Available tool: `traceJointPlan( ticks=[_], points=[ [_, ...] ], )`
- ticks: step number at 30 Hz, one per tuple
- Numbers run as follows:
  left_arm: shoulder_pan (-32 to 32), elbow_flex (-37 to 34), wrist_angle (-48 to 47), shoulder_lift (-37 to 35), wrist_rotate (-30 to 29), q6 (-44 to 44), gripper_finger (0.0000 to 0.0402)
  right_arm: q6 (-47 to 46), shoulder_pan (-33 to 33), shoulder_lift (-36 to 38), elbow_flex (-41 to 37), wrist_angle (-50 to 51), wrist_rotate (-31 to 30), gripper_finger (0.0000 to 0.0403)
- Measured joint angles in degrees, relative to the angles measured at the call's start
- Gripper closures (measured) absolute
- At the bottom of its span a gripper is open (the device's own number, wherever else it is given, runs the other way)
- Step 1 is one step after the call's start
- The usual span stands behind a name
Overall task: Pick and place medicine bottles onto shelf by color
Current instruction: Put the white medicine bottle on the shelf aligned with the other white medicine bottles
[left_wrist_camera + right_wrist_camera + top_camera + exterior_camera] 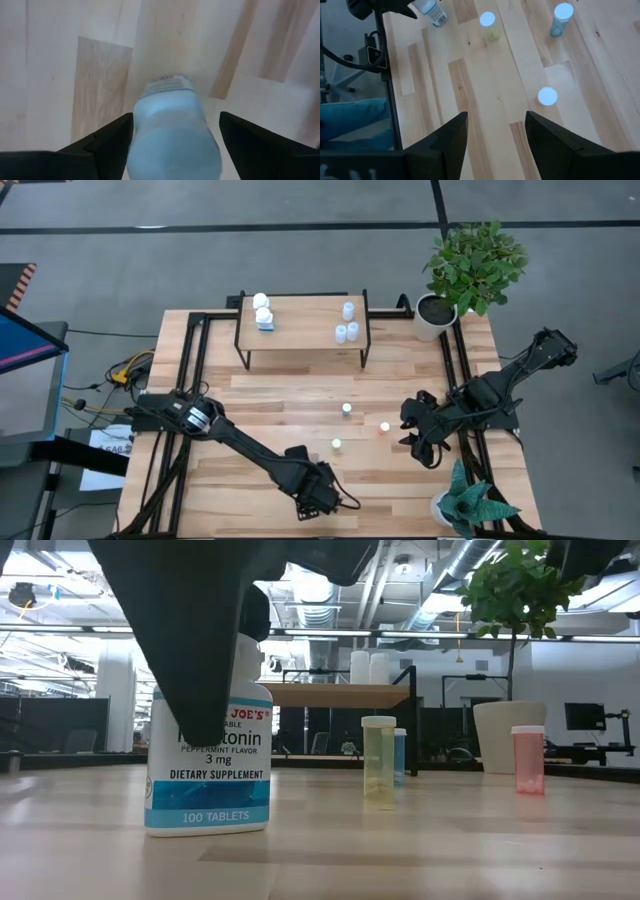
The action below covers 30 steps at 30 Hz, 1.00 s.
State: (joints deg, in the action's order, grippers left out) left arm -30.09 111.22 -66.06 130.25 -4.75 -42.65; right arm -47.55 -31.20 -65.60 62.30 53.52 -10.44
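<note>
My left gripper's fingers reach down on both sides of the white bottle's body below its wide cap. I will close my left gripper, since closing now would hold the bottle.
My left gripper is open near the table's front edge, over a white bottle with a white-and-blue label. The bottle stands upright on its base on the table, and the fingers stand on either side of it. My right gripper is open and empty at the right. Three small bottles stand on the table between the arms: a yellowish one, a blue one and an orange-red one. The shelf at the far side holds white bottles at its left and at its right. My left gripper comes down on the white bottle from above. One finger lies right at the bottle's side; I cannot tell whether it touches. Bare wood shows between the bottle and the other finger.
A potted plant stands at the far right and another at the near right corner. Black frame rails run along the table's left and right sides. Bare wood lies between the shelf and the loose bottles.
</note>
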Motion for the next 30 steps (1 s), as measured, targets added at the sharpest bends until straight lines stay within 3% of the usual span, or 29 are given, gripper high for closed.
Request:
traceJointPlan(
  ticks=[5, 15, 21, 25, 30],
  points=[
    [0.0, 0.0, 0.0, -0.1, 2.3, 0.0, 0.015, 0.0, 0.0, 0.0, 0.0, 0.1, 0.0, 0.0185],
    [0.4, 0.0, 0.1, -0.2, 3.5, -0.2, 0.0265, -0.1, 0.0, 0.0, 0.0, 0.0, 0.0, 0.0185],
    [3.1, 8.3, -10.3, -0.2, 5.6, 7.7, 0.0265, -0.1, 0.2, -0.1, 0.0, -0.1, 0.0, 0.0185],
    [5.9, 18.8, -24.2, -0.3, 1.5, 14.9, 0.0255, -0.2, 0.2, -0.2, 0.0, -0.2, -0.1, 0.0185],
    [9.8, 23.5, -23.3, -4.9, -1.2, 23.6, 0.0266, -0.2, 0.2, -0.3, 0.0, -0.7, -0.1, 0.0185]
  ],
)
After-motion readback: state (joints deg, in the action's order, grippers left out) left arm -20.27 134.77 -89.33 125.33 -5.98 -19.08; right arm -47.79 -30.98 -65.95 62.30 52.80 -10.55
